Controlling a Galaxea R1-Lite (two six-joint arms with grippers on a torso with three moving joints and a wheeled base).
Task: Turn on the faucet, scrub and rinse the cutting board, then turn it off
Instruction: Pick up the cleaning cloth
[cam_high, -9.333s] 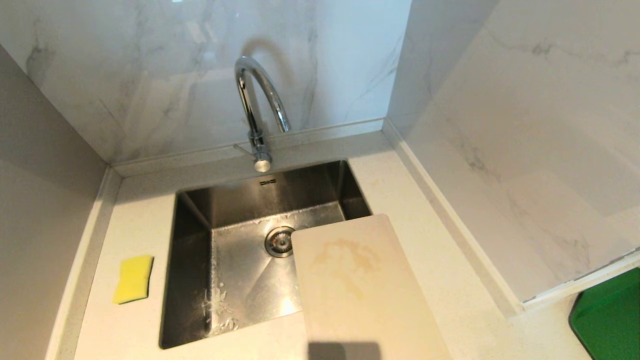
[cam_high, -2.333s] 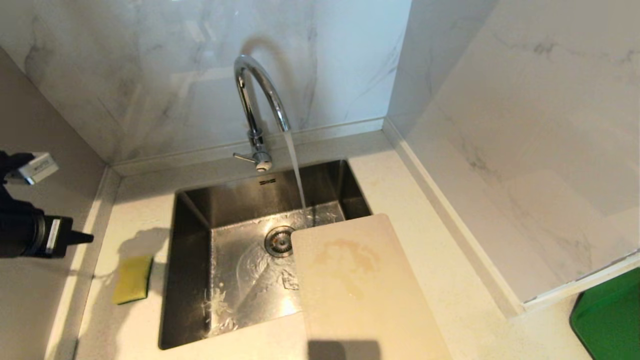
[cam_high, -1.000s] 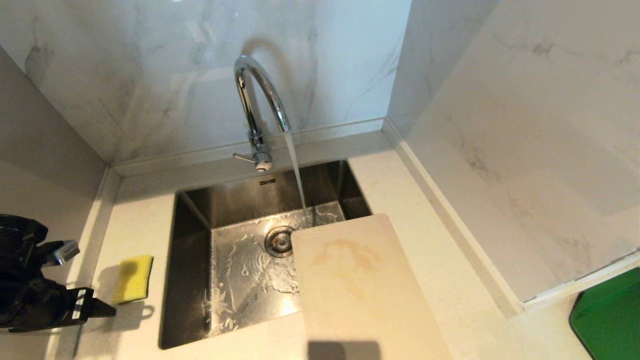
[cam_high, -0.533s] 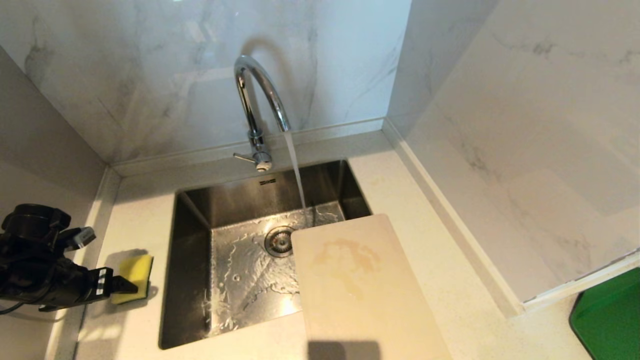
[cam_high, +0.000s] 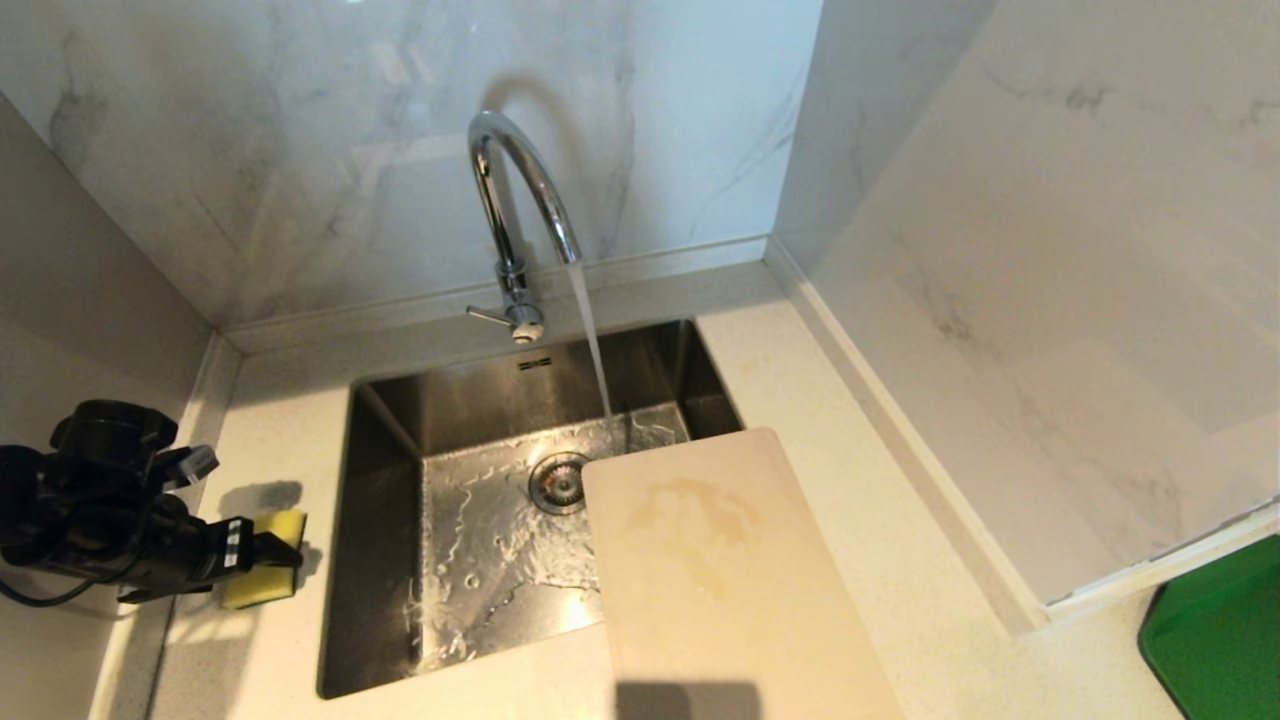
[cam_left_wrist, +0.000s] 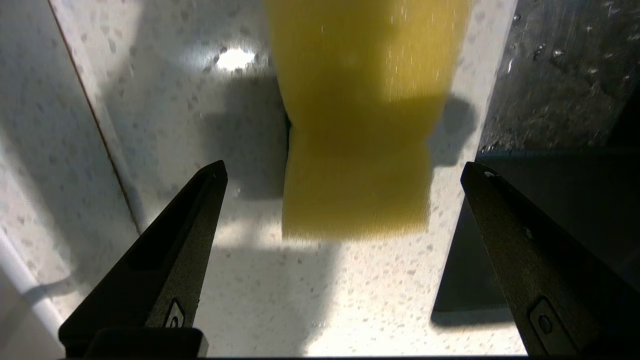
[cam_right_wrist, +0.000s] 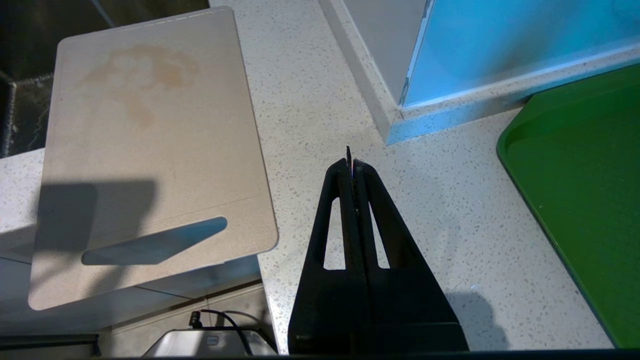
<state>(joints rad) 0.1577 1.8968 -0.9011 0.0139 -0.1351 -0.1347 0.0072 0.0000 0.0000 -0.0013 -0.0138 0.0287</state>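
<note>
The left gripper isn't ready to close yet: its fingers are on either side of the yellow sponge's near end (cam_left_wrist: 355, 213), and it first needs to move along the yellow sponge toward its narrowed middle (cam_left_wrist: 358, 123), then close on the sponge.
The chrome faucet (cam_high: 520, 200) stands behind the sink, and water streams from its spout into the basin. The beige cutting board (cam_high: 720, 580) lies over the sink's right front corner, stained brown, and its slot handle shows in the right wrist view (cam_right_wrist: 150, 245). A yellow sponge (cam_high: 268, 588) lies on the counter left of the sink. My left gripper (cam_high: 272, 556) hovers over it, open, with the sponge's (cam_left_wrist: 357, 125) near end between the spread fingers (cam_left_wrist: 200, 210) and untouched. My right gripper (cam_right_wrist: 352, 162) is shut and empty above the counter right of the board.
The steel sink (cam_high: 380, 560) is wet, with a drain (cam_high: 558, 483) in its floor. A green tray (cam_high: 1215, 640) sits at the far right beyond a marble wall corner. A wall runs close along the left arm's side.
The faucet was off at first and now runs, with its lever swung out. Over the last second my left gripper has come down and rightward over the sponge.
</note>
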